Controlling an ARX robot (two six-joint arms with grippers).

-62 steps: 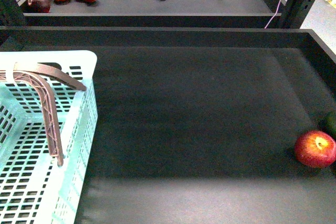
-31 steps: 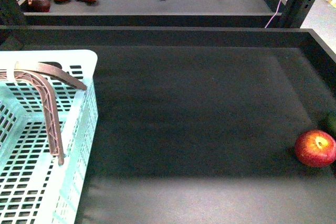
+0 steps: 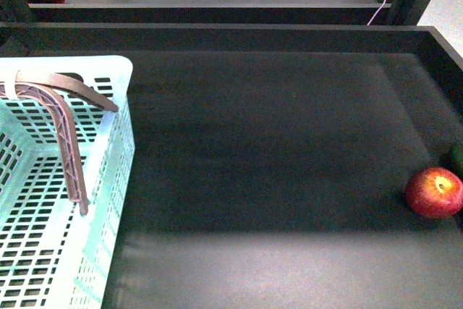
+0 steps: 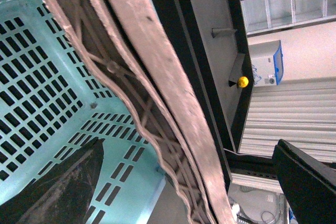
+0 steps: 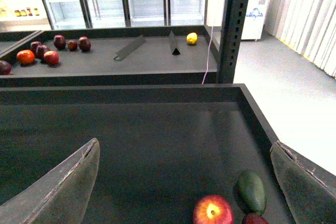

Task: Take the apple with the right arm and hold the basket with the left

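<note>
My left gripper needs to grab the turquoise basket next by its grey-brown ribbed handle (image 3: pixel 69 142), so that it can hold the basket for the apple (image 3: pixel 434 192).
The red apple (image 3: pixel 434 192) with a yellow patch lies at the right edge of the black tray; it also shows in the right wrist view (image 5: pixel 212 211). My right gripper (image 5: pixel 185 144) is open and empty above the tray, with the apple below and between its fingers, apart from both. The turquoise basket (image 3: pixel 119 142) stands at the left. Its grey-brown ribbed handle (image 3: pixel 69 142) curves over it. In the left wrist view my left gripper (image 4: pixel 189 148) is open, with the handle (image 4: pixel 152 77) passing between its fingers over the basket floor (image 4: pixel 42 77). Neither gripper shows in the front view.
A green avocado (image 5: pixel 250 191) and a dark red fruit (image 5: pixel 255 219) lie right beside the apple. The tray wall (image 3: pixel 441 45) rises at the right. The shelf behind holds several red fruits (image 5: pixel 42 53), a lemon (image 5: pixel 192 38) and two dividers (image 5: pixel 130 48). A dark post (image 5: pixel 233 24) stands at the right.
The front view has tilted down a little: the back shelf and its fruits have slid up toward the frame's top. The apple and basket lie where they were on the tray.
</note>
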